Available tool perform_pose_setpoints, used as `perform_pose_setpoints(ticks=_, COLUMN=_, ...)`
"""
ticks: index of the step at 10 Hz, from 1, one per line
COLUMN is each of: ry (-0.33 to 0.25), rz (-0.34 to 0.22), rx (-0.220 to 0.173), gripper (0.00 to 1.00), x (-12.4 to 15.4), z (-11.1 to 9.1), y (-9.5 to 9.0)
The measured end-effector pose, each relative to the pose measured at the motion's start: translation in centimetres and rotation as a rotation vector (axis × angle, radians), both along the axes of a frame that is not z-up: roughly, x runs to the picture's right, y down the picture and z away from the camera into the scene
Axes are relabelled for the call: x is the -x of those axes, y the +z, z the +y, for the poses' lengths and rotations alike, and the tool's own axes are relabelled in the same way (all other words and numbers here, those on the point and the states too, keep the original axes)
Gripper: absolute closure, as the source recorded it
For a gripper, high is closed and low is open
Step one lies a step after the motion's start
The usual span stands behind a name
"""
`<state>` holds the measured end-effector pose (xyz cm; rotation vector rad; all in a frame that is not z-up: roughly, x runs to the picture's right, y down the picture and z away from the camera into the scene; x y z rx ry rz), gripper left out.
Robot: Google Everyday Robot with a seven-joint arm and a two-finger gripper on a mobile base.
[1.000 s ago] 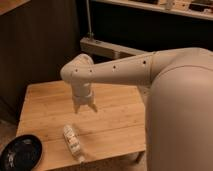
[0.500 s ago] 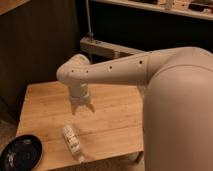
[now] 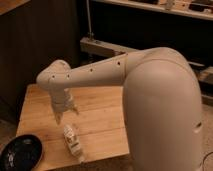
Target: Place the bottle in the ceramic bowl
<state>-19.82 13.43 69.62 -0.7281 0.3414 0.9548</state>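
Observation:
The bottle should go in the ceramic bowl (image 3: 21,152), so my gripper will next grab it by its end (image 3: 69,130) away from the cap.
The bottle (image 3: 72,141) lies on its side on the wooden table (image 3: 100,120), near the front edge, a small whitish plastic bottle with a pale label. The ceramic bowl (image 3: 21,152), round, shallow and glossy black, sits at the table's front left corner, left of the bottle. My gripper (image 3: 65,115) hangs from the white arm, pointing down, just above and slightly behind the bottle's upper end. Its fingers are spread apart and hold nothing.
My large white arm and body (image 3: 160,110) fill the right side of the view and hide the table's right part. A dark cabinet and a metal rail (image 3: 100,47) stand behind the table. The table's left and front edges are near the bowl.
The gripper has moved left and down toward the bottle. The bottle and the bowl have not moved.

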Motion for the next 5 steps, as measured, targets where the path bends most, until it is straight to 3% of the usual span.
perform_pose_setpoints(ticks=5, ry=-0.049, rz=0.057, rx=0.047, gripper=0.35, x=0.5, z=4.9, y=5.8)
